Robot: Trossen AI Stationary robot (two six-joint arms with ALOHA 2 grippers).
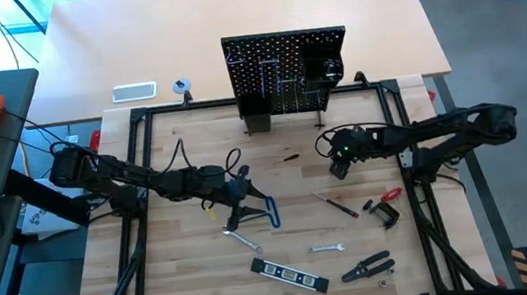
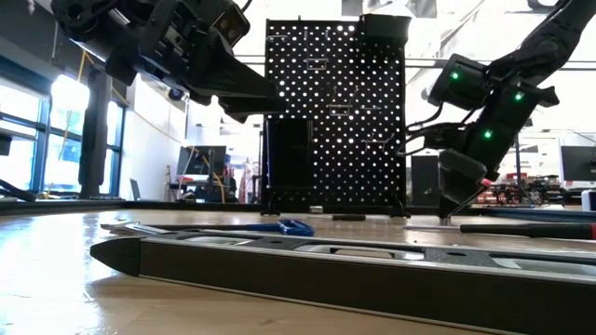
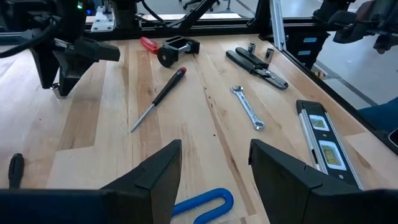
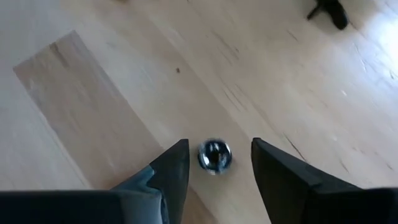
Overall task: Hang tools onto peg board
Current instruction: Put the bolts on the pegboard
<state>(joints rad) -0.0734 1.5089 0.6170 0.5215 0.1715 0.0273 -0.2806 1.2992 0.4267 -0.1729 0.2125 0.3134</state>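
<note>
The small metal piece needs to be grabbed next by its round body (image 4: 214, 155) with my right gripper, so that it can be hung on the peg board.
The peg board (image 1: 287, 72) stands upright at the table's far middle. My left gripper (image 3: 214, 155) hovers open above the blue-handled bent key (image 3: 205, 204), which lies flat left of centre. My right gripper (image 4: 219, 149) points steeply down, open, with a small shiny round metal piece (image 4: 214, 155) on the table between its fingers, apart from both. Lying on the table are a red-handled screwdriver (image 1: 336, 205), a red-and-black clamp (image 1: 384, 208), two silver wrenches (image 1: 326, 249) (image 1: 242, 239), a black level (image 1: 289, 275) and black-handled pliers (image 1: 369, 267).
A white tray (image 1: 134, 92) and a small tape roll (image 1: 181, 86) sit on the far table behind the black frame rail (image 1: 137, 183). A small dark piece (image 1: 290, 156) lies between the two grippers. Bare wood stretches in front of the peg board.
</note>
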